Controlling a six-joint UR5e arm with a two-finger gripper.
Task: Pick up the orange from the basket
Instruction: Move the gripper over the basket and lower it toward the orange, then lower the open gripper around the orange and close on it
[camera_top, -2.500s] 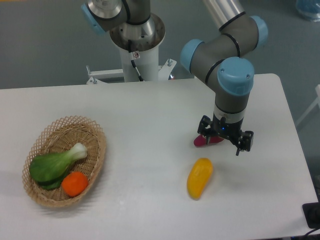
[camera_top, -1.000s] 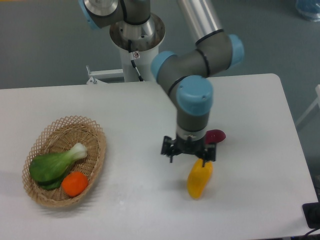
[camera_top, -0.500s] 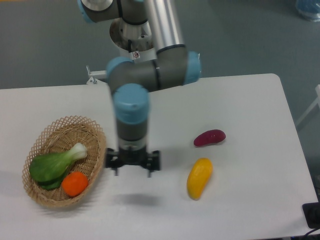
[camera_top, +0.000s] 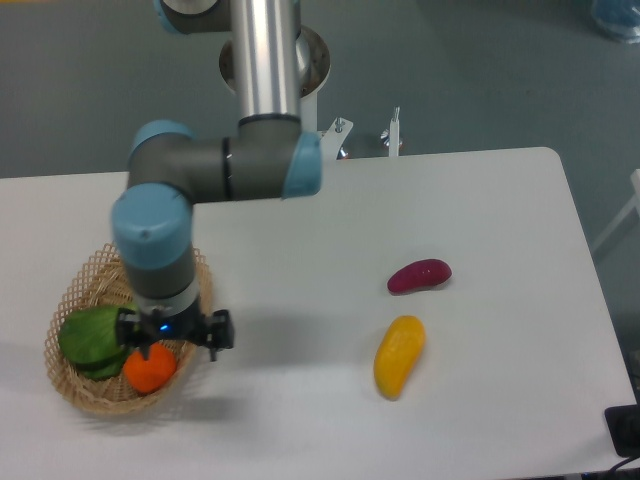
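The orange (camera_top: 148, 371) should come out of the woven basket (camera_top: 88, 392), so my gripper will next grip it by its round sides and then lift it.
The orange (camera_top: 148, 371) is a small round orange-red fruit lying in the near end of the light woven basket (camera_top: 88, 392) at the table's left. A green leafy vegetable (camera_top: 88, 337) lies beside it in the basket, partly hidden by the arm. My gripper (camera_top: 168, 341) hangs over the basket's right side, just above and slightly right of the orange. Its fingers (camera_top: 214, 335) are spread apart with nothing between them. The wrist covers the orange's top edge.
A long yellow fruit (camera_top: 399, 356) lies on the white table right of centre. A dark red-purple fruit (camera_top: 419, 275) lies just behind it. The arm's base column (camera_top: 266, 55) stands at the table's back edge.
The arm has swept left across the table, from beside the yellow and purple fruits to over the basket. The gripper now hovers at the orange. The fruits have not moved.
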